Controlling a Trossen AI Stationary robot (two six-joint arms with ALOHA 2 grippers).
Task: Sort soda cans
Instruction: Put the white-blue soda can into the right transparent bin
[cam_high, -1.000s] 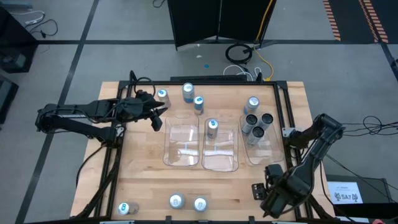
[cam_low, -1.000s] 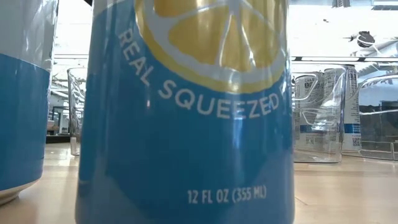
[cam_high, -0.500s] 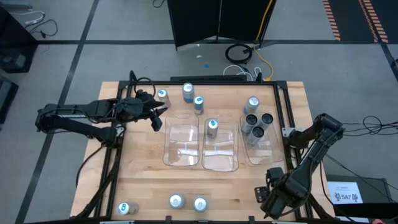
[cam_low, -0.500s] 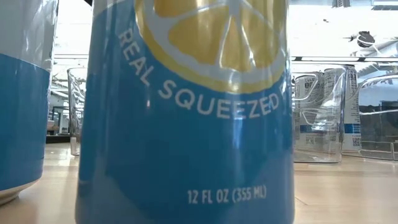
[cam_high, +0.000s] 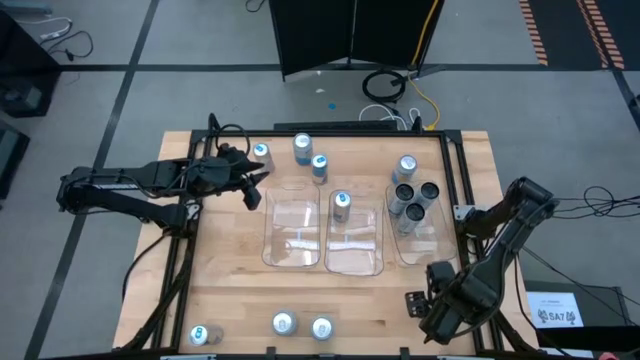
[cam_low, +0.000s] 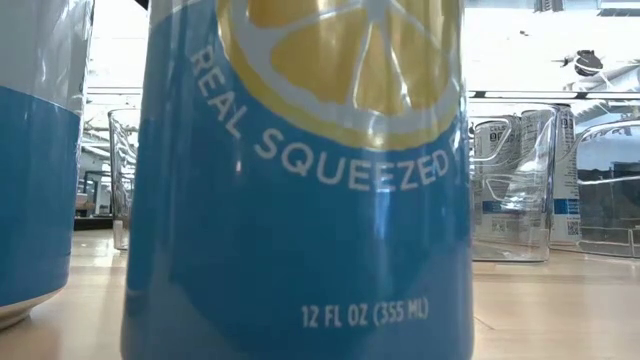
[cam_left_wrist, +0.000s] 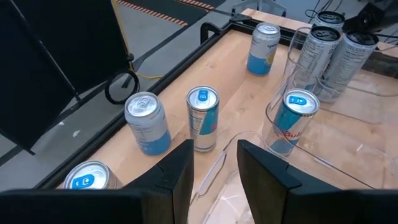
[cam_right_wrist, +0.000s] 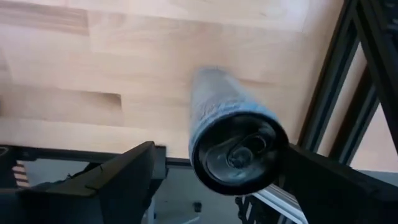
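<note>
My right gripper should next take hold of the can's upper body under its rim to sort the white-blue can into the tray.
Soda cans stand upright on the wooden table. Four are at the far edge, one with a blue top is in the middle clear tray, and several with black tops are in the right tray. Three more stand at the near edge. My left gripper hovers open above the far left, with nothing between its fingers. My right gripper points down at the near right corner, open. Its fingers stand on either side of a white-blue can with a black top, with a clear gap on one side. In the high view the arm hides that can. My right gripper comes at the white-blue can from above. One finger stands right against the can's top rim, but I cannot tell whether it touches. The other finger is apart from the can.
Three clear plastic trays lie side by side mid-table, and the left one holds no can. A black metal frame runs along the table's sides, close to my right gripper. In the low view two blue cans fill the foreground.
</note>
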